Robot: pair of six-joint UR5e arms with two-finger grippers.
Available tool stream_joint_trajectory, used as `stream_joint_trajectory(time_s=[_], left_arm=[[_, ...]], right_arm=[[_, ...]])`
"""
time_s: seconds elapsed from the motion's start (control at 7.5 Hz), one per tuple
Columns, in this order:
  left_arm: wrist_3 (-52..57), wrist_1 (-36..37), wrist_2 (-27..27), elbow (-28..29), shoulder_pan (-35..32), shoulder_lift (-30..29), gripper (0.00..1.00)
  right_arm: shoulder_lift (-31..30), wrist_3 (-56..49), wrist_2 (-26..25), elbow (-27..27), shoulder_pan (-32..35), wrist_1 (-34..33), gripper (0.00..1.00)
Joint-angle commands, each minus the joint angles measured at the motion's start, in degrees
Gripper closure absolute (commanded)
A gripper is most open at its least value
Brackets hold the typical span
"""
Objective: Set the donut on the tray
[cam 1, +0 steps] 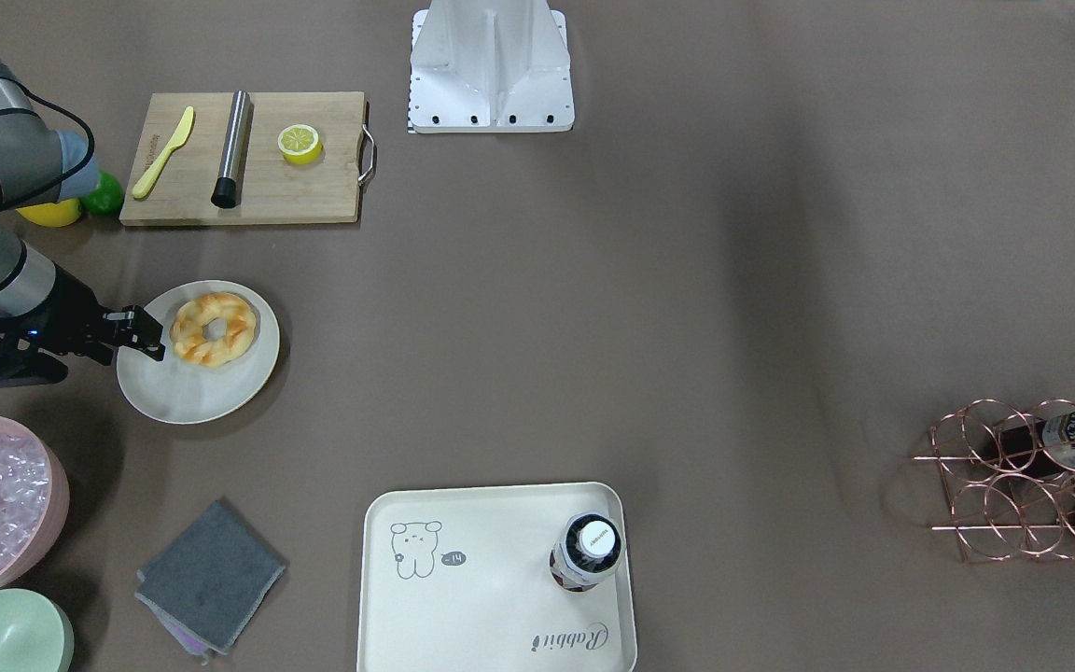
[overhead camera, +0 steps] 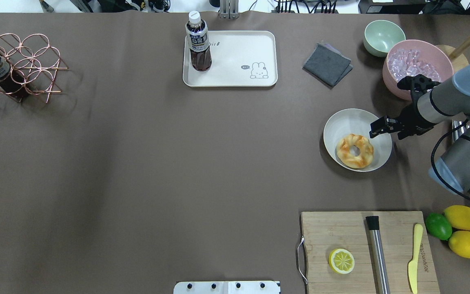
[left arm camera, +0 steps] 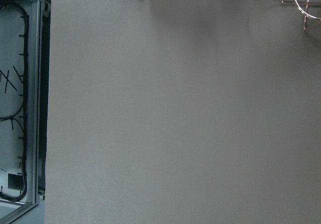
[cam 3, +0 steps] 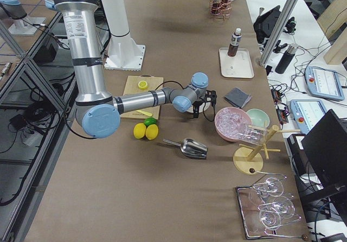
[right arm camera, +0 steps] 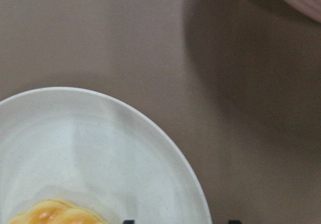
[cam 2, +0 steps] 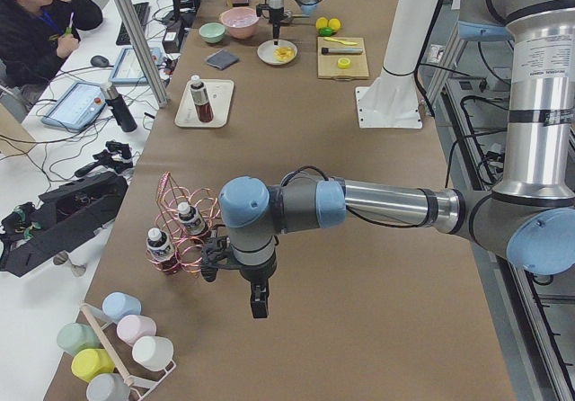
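Next, my right gripper grabs the plate by its rim (cam 1: 129, 386), to bring the donut (cam 1: 214, 329) over to the tray.
The donut (cam 1: 214, 329) is a golden twisted ring lying on a round off-white plate (cam 1: 185, 397); it also shows in the overhead view (overhead camera: 355, 151) and at the bottom edge of the right wrist view (right arm camera: 55, 214). My right gripper (cam 1: 143, 333) hovers open over the plate's rim (overhead camera: 386, 147), just beside the donut and not touching it. The cream tray (cam 1: 491, 607) with the rabbit drawing lies across the table (overhead camera: 235, 57), holding an upright bottle (overhead camera: 198, 43). My left gripper (cam 2: 259, 304) shows only in the exterior left view, above bare table; I cannot tell its state.
A wooden cutting board (overhead camera: 333, 232) carries a half lemon (overhead camera: 341, 261), a metal cylinder (overhead camera: 377, 253) and a yellow knife (overhead camera: 413, 257). A pink bowl of ice (overhead camera: 416, 67), a green bowl (overhead camera: 383, 37), a grey cloth (overhead camera: 327, 64) and a copper bottle rack (overhead camera: 18, 65) stand around.
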Motion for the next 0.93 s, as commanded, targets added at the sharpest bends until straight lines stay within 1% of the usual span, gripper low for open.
stream_joint_trajectory(time_s=[0.0, 0.4, 0.53, 0.8], left_arm=[[0.0, 0.02, 0.02, -0.15, 0.0, 0.02, 0.02], [0.0, 0.02, 0.02, -0.15, 0.0, -0.07, 0.02], [0.0, 0.02, 0.02, -0.15, 0.0, -0.07, 0.02], [0.0, 0.02, 0.02, -0.15, 0.0, -0.15, 0.02]], right_arm=[[-0.03, -0.35, 0.18, 0.1, -0.03, 0.09, 1.0], [-0.2, -0.44, 1.14, 0.18, 0.06, 0.7, 1.0], [-0.2, -0.35, 3.32, 0.1, 0.15, 1.75, 1.0], [0.23, -0.09, 7.11, 1.05, 0.85, 1.76, 1.0]])
